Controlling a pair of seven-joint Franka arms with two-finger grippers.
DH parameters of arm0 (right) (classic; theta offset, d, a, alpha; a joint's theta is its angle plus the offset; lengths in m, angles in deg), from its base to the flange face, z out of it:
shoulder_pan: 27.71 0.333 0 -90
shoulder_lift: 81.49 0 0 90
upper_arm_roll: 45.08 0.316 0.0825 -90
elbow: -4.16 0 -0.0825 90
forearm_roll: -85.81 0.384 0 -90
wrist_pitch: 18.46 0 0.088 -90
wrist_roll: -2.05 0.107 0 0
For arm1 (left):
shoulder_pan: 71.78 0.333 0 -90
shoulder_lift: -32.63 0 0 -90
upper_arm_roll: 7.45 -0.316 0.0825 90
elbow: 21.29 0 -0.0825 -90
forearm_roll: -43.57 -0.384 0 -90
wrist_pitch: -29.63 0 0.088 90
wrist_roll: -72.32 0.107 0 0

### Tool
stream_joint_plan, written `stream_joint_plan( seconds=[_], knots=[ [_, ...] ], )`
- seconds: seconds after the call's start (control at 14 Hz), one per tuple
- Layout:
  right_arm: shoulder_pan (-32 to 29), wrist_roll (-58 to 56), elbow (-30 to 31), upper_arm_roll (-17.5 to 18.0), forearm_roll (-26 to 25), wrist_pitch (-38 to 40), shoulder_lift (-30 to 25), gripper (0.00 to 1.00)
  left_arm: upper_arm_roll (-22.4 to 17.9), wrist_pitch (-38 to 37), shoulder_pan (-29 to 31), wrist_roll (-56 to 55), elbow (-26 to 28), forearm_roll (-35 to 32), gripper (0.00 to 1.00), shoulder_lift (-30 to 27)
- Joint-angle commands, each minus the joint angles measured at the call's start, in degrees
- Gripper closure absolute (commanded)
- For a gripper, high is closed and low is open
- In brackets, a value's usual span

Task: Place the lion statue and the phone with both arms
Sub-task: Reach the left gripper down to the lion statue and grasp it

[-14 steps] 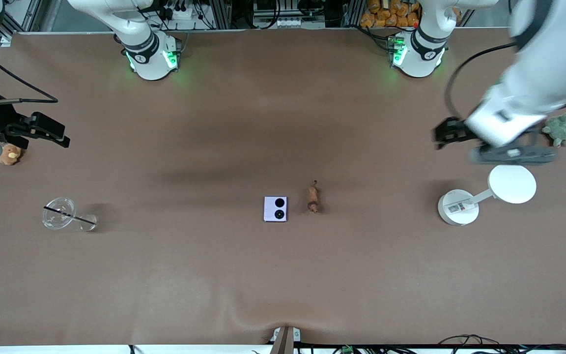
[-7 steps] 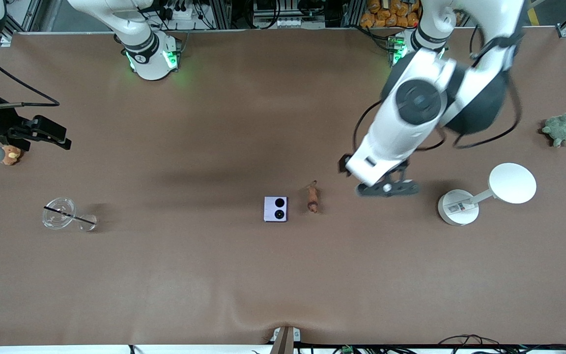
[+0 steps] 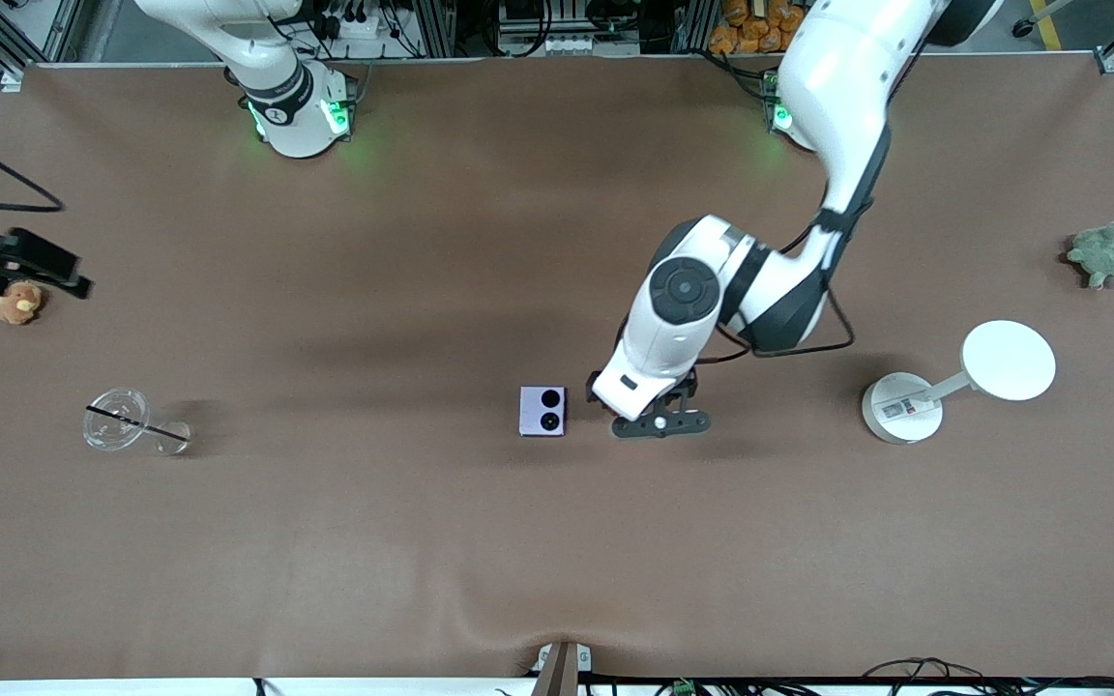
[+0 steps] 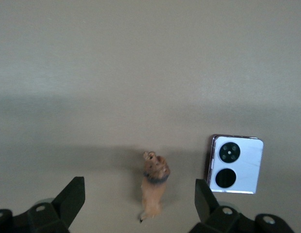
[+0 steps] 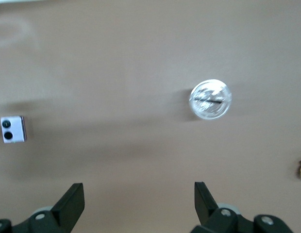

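My left gripper will next grab the small figurine by its neck below the head (image 4: 155, 179) to place the lion statue.
The lion statue (image 4: 154, 184), a small reddish-brown figurine, lies on the brown table beside the phone (image 4: 235, 164). My left gripper (image 4: 139, 196) hangs open right over the statue, one finger on each side and neither touching it. In the front view the left hand (image 3: 649, 418) hides the statue. The lavender-white phone (image 3: 543, 411) lies flat with its two black circles up, just on the side toward the right arm's end. My right gripper (image 5: 139, 196) is open and empty. It hovers near the table's edge (image 3: 35, 263) at the right arm's end, with the phone (image 5: 13, 129) small in its view.
A clear cup with a black straw (image 3: 122, 420) lies toward the right arm's end, with a tan plush toy (image 3: 17, 303) by that edge. A white stand with a round disc (image 3: 1009, 361) and a green plush turtle (image 3: 1103, 253) sit toward the left arm's end.
My left arm has swung from near the turtle across the table and come down over the lion statue. My right gripper has drifted outward toward the table's edge. Both stayed open.
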Motion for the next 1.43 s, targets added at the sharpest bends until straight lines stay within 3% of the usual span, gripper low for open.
stream_joint_plan(
  seconds=[0.0,0.07,0.29,0.43,0.57,0.64,0.79,1.14,1.36],
  knots=[
    [-4.38,-0.22,-3.33,0.42,0.28,2.48,0.20,0.00,-0.36,0.02,-0.47,-1.03,-1.77,-1.40,0.00,2.26],
    [-6.40,-0.05,-3.59,0.42,0.45,4.14,0.20,0.00,-0.19,0.02,-0.90,-0.95,-1.68,-1.49,0.00,3.13],
    [-11.15,2.65,-3.77,0.51,1.67,6.62,0.11,0.00,-0.36,0.11,-2.05,-1.04,-1.68,-1.31,0.15,5.25],
    [-13.09,9.76,-3.86,0.51,7.89,6.18,0.28,0.00,-0.36,0.63,-2.14,-1.21,-1.85,-1.14,0.21,6.39],
    [-12.14,15.31,-3.86,0.95,8.89,5.91,0.46,0.00,-0.36,1.95,-2.14,-1.21,-1.85,-0.96,0.29,7.01],
    [-10.82,18.90,-3.86,1.13,8.80,5.91,0.55,0.00,-0.36,2.13,-2.14,-1.21,-1.85,-0.96,0.47,7.18],
    [-8.45,25.93,-3.86,1.04,8.71,3.99,0.99,0.00,-0.19,2.13,-2.05,-1.21,-1.85,-0.96,0.98,7.10],
    [-0.46,42.45,-3.86,1.04,8.19,0.12,3.97,0.00,-0.45,0.12,1.71,-0.07,-1.68,-1.66,1.00,1.93],
    [4.99,45.22,-3.86,1.04,7.40,-1.47,6.78,0.00,-0.45,-5.06,4.19,4.31,-1.50,-1.66,1.00,-2.03]
  ],
)
